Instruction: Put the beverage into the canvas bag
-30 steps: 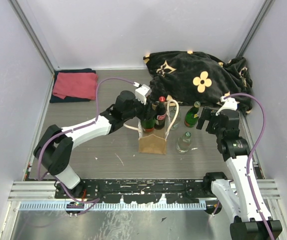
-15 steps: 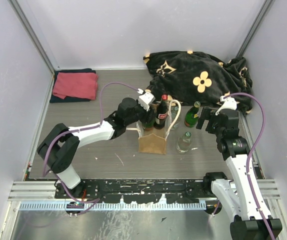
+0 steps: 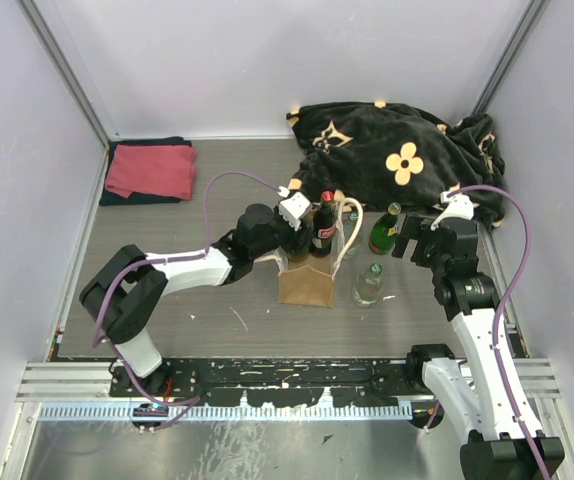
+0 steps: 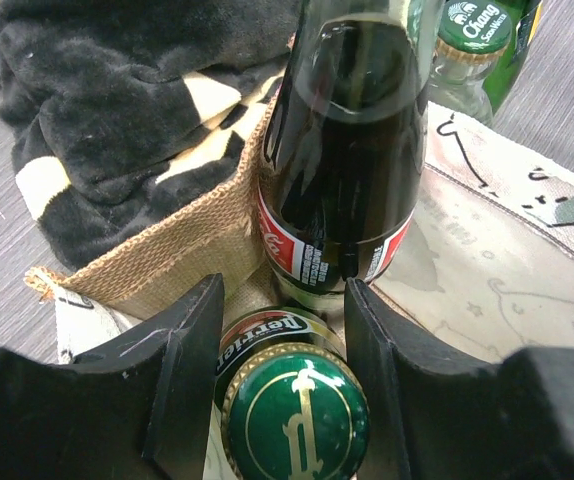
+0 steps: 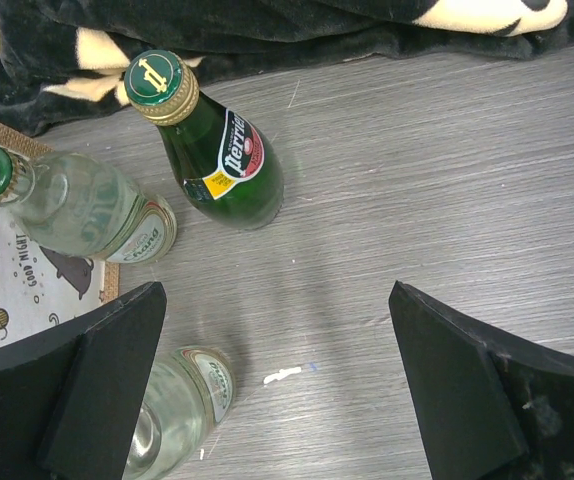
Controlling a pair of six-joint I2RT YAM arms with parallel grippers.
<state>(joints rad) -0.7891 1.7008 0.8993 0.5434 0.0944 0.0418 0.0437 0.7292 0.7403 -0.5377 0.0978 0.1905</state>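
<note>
The green Perrier bottle is low beside the cola bottle and would stay in the bag, so my left gripper should release it.
The tan canvas bag [image 3: 307,285] stands upright mid-table with cream handles. A dark cola bottle [image 3: 322,222] stands inside it. My left gripper [image 3: 295,228] is over the bag's left side, shut on the neck of a green Perrier bottle [image 4: 295,420] that sits low inside the bag, next to the cola bottle [image 4: 342,180]. The burlap wall [image 4: 182,250] rises beside them. My right gripper [image 3: 407,240] is open and empty, right of the bag, above bare table [image 5: 277,330].
A second green Perrier bottle [image 3: 385,230] and a clear Chang bottle [image 3: 368,283] stand right of the bag; another clear bottle [image 5: 87,210] stands against the bag. A black flowered blanket [image 3: 397,150] lies behind. A folded red towel [image 3: 150,170] lies far left.
My left gripper has moved right and down over the bag, lowering the green bottle into it beside the cola bottle. The right arm has not moved.
</note>
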